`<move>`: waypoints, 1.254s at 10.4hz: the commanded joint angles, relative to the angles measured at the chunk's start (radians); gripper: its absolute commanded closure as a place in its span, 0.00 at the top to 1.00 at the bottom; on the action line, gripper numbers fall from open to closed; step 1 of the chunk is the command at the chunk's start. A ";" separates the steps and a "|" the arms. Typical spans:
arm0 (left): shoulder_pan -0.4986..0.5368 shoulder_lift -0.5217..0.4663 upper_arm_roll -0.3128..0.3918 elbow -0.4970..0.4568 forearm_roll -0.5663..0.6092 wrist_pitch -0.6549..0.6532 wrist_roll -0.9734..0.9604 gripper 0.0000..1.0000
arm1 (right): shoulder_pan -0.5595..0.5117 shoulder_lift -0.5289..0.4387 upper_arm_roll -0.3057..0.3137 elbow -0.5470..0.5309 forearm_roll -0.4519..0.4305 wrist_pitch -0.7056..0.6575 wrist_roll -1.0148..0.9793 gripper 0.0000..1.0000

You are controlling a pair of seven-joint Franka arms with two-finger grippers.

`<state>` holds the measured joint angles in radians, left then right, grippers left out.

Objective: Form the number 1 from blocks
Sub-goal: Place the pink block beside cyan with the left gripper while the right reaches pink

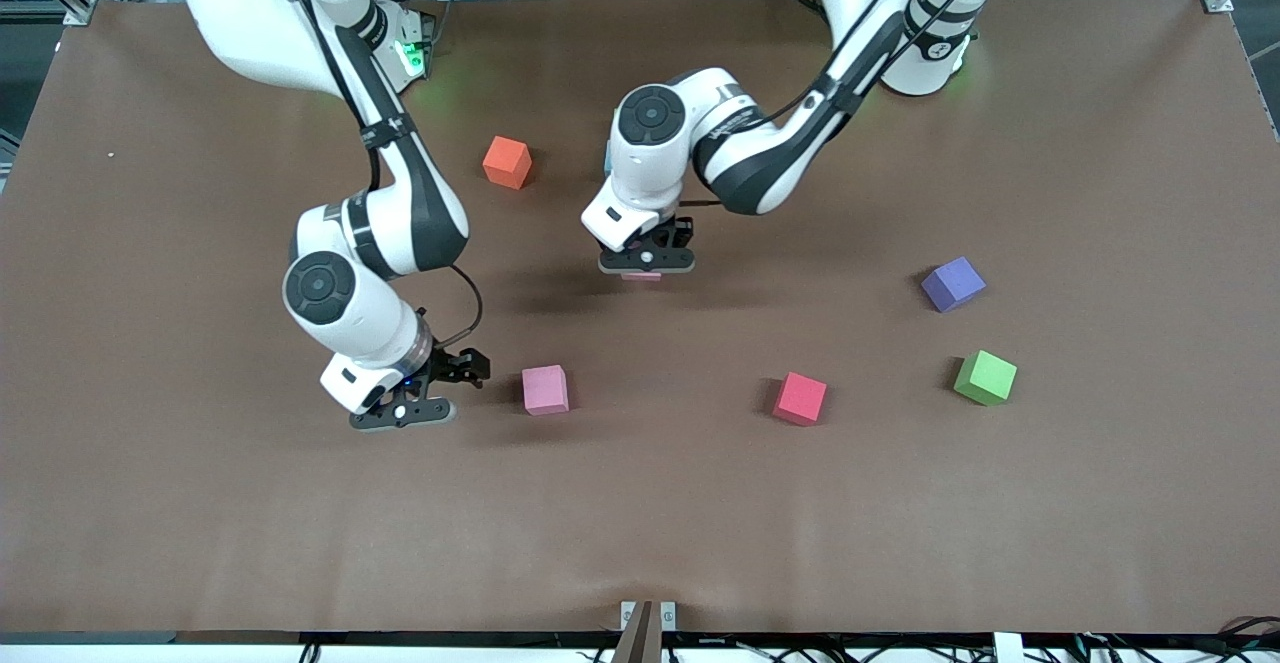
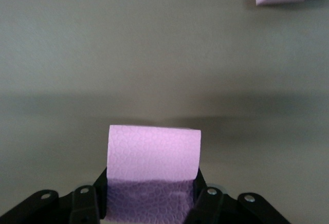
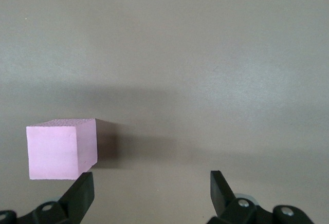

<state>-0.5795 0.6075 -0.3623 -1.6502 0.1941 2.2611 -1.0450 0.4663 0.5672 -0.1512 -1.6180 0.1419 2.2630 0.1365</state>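
My right gripper picks up the pink block on the table by its smooth sides next, to set it into the number 1 with its textured side [image 3: 62,123] free.
My left gripper [image 1: 645,265] is shut on a pink block [image 2: 154,154], low over the middle of the table; only a sliver of that block [image 1: 641,276] shows in the front view. A second pink block [image 1: 545,389] lies on the table. My right gripper [image 1: 410,409] stands open beside it, toward the right arm's end, with nothing between its fingers [image 3: 82,193]. In the right wrist view this pink block [image 3: 60,149] lies just outside one fingertip. A red block [image 1: 800,398] and a green block [image 1: 985,377] lie toward the left arm's end.
An orange block [image 1: 507,162] lies nearer the robots' bases. A purple block [image 1: 952,284] sits a little farther from the front camera than the green one. The brown table [image 1: 900,523] stretches bare along the front edge.
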 commanded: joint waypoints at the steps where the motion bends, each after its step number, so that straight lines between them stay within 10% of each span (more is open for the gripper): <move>1: -0.055 0.018 0.011 -0.054 0.045 0.070 -0.158 0.00 | 0.017 0.043 0.015 0.068 -0.012 -0.017 0.005 1.00; 13: -0.111 -0.032 -0.040 -0.211 0.199 0.178 -0.354 0.00 | 0.152 0.266 0.015 0.253 -0.034 -0.002 0.006 1.00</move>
<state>-0.6865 0.6135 -0.3930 -1.8278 0.3630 2.4290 -1.3576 0.6167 0.7743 -0.1356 -1.4402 0.1267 2.2668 0.1319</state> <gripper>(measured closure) 0.401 0.000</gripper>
